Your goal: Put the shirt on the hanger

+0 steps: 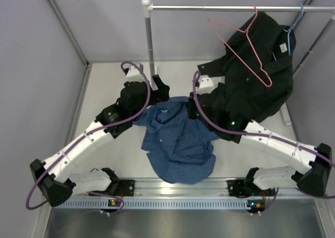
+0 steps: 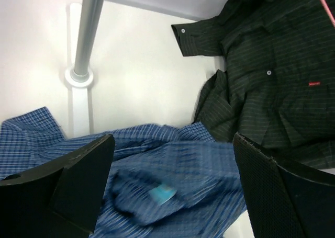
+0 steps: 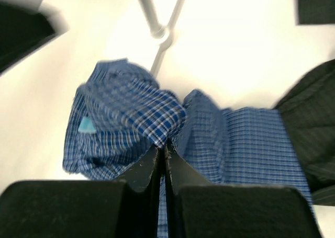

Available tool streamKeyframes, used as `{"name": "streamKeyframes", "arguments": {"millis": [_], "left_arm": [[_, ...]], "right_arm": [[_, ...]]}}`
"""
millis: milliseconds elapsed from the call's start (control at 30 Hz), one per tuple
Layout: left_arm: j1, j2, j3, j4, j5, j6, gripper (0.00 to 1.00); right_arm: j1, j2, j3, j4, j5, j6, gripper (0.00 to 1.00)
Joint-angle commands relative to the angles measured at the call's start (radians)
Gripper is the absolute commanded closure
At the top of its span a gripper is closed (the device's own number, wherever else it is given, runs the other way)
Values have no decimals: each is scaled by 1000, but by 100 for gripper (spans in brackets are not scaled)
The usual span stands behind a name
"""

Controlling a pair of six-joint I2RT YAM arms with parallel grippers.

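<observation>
My left gripper should next grab the blue checked shirt (image 1: 178, 141) by its far edge (image 1: 163, 104) beside the light blue tag to hold the shirt's opening for the hanger.
The blue checked shirt (image 1: 178, 141) lies crumpled on the table between the two arms. In the right wrist view a fold of the shirt (image 3: 157, 117) is pinched in my right gripper (image 3: 163, 145), which is shut on it at the shirt's far right edge (image 1: 190, 107). My left gripper (image 2: 172, 149) hangs open just above the shirt (image 2: 183, 170), its fingers wide apart and holding nothing; from above it sits at the shirt's far left corner (image 1: 158, 90). The pink-red wire hanger (image 1: 246, 44) hangs by its hook from the rail, in front of a black shirt.
A black shirt (image 1: 256, 86) hangs from the metal rail (image 1: 225, 8) on a light blue hanger (image 1: 293, 26), with its lower part spread on the table by my right arm. The rail's post (image 1: 149, 39) stands just behind my left gripper. Grey walls close in the table.
</observation>
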Motion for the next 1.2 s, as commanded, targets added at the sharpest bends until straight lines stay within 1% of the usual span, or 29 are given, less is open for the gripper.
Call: {"name": "streamKeyframes", "arguments": {"millis": [0, 67, 100, 133, 167, 200, 233, 267, 300, 333, 400, 500, 533, 633, 667, 733, 767, 800, 900, 933, 1000, 1033, 1100, 1167], "left_arm": [[3, -99, -21, -47, -24, 113, 2], [3, -185, -94, -46, 42, 93, 2], [3, -211, -133, -43, 68, 87, 2], [3, -234, -209, -35, 119, 85, 2], [3, -272, -248, -24, 149, 93, 2], [3, -288, -286, 27, 186, 99, 3], [3, -299, -361, 63, 222, 103, 3], [3, -306, -392, 98, 281, 99, 4], [3, -299, -415, 161, 303, 94, 4], [3, -288, -432, 187, 315, 90, 5], [6, -221, -438, 226, 312, 88, 5], [22, -138, -388, 270, 315, 99, 7], [28, -89, -377, 292, 329, 100, 8], [54, -12, -353, 322, 363, 111, 10], [75, 3, -349, 324, 368, 110, 11], [100, 14, -363, 371, 429, 111, 14], [111, 13, -374, 410, 464, 111, 16], [128, 8, -400, 430, 501, 113, 20], [157, 14, -423, 465, 545, 114, 24], [161, 17, -428, 468, 552, 114, 31], [171, 26, -437, 487, 562, 113, 38], [174, 31, -437, 494, 582, 111, 45], [177, 48, -437, 510, 602, 105, 48], [178, 60, -438, 525, 637, 93, 48]], "right_arm": [[-112, -121, -6, -34, -78, -35, 100], [-147, -173, -11, -67, -110, -55, 100], [-184, -190, -16, -75, -127, -61, 100], [-202, -205, -25, -86, -147, -73, 100], [-233, -231, -29, -90, -182, -78, 100], [-242, -240, -33, -97, -193, -88, 100], [-250, -250, -40, -101, -201, -96, 100], [-253, -266, -46, -101, -222, -99, 100], [-259, -273, -49, -101, -235, -108, 100], [-261, -279, -60, -100, -247, -113, 100], [-261, -297, -69, -101, -275, -121, 100], [-262, -329, -100, -100, -302, -127, 100], [-261, -336, -115, -100, -304, -130, 100], [-262, -378, -141, -98, -322, -141, 100], [-262, -386, -148, -98, -324, -147, 100], [-262, -405, -161, -100, -324, -153, 100], [-262, -409, -164, -100, -325, -157, 100], [-262, -411, -169, -100, -324, -162, 100], [-264, -420, -171, -100, -328, -167, 100], [-264, -422, -171, -100, -328, -168, 100], [-265, -423, -168, -100, -333, -170, 100], [-264, -423, -166, -100, -333, -171, 100], [-264, -423, -164, -97, -334, -171, 100], [-264, -417, -163, -98, -328, -171, 100]]}}
